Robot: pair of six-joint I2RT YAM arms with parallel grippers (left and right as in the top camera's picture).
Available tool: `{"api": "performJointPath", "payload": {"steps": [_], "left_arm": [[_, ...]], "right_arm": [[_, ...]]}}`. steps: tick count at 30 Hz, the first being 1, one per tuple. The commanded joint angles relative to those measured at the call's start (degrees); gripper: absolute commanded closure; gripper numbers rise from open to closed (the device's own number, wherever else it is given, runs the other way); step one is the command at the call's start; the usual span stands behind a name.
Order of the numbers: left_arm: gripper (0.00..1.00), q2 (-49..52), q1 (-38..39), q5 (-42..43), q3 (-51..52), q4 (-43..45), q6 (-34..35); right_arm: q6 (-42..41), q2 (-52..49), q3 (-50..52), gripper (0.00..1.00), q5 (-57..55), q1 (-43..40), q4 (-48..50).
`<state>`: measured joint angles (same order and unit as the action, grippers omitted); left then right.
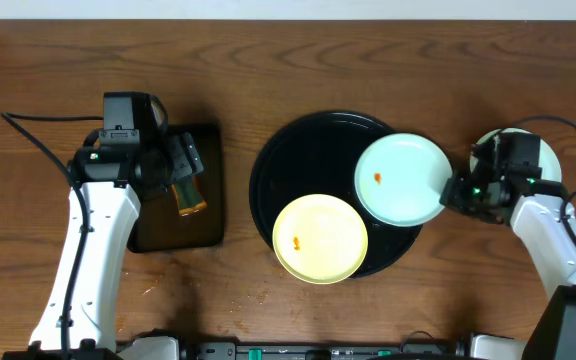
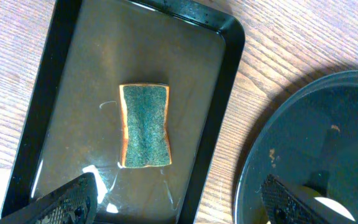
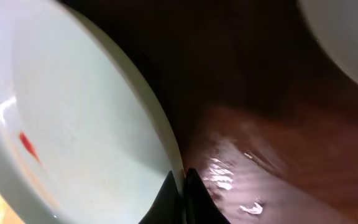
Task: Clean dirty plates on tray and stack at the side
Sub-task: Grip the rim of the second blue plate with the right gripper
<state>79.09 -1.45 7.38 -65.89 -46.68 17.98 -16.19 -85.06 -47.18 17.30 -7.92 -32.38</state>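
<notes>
The sponge's orange bottom should stay free to clean the plate, so my left gripper next needs to grab the sponge across its middle point(image 1: 186, 191) point(image 2: 145, 126) from the green top.
The round black tray point(image 1: 288, 160) sits mid-table. A pale yellow plate point(image 1: 320, 238) with an orange stain lies on its front part. A pale blue plate point(image 1: 400, 180) with an orange stain lies over the tray's right side. My right gripper point(image 1: 453, 190) is shut on this plate's right rim. In the right wrist view the fingers point(image 3: 182, 186) pinch the rim of the plate point(image 3: 73, 124). A third pale plate point(image 1: 551, 160) lies on the table under the right arm. My left gripper point(image 2: 179, 205) is open and empty above a sponge point(image 2: 145, 124).
The green-topped sponge point(image 1: 190, 197) lies in a smaller black rectangular tray point(image 1: 208, 225) to the left of the round tray point(image 2: 316, 124). The third plate's edge shows at the top right of the right wrist view point(image 3: 347, 37).
</notes>
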Motion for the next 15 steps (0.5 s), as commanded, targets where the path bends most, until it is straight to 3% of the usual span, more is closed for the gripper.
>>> {"api": "performJointPath", "payload": {"steps": [1, 8, 15], "left_arm": [[0.15, -0.07, -0.24, 0.11, -0.44, -0.2, -0.33], [0.15, -0.07, -0.24, 0.11, -0.44, -0.2, -0.33], [0.15, -0.07, -0.24, 0.11, -0.44, -0.17, -0.33]], "right_arm": [[-2.67, 0.59, -0.07, 0.99, 2.19, 3.67, 4.46], [-7.17, -3.23, -0.07, 0.99, -6.19, 12.46, 12.31], [-7.52, -8.96, -0.07, 0.99, -6.78, 14.95, 16.35]]}}
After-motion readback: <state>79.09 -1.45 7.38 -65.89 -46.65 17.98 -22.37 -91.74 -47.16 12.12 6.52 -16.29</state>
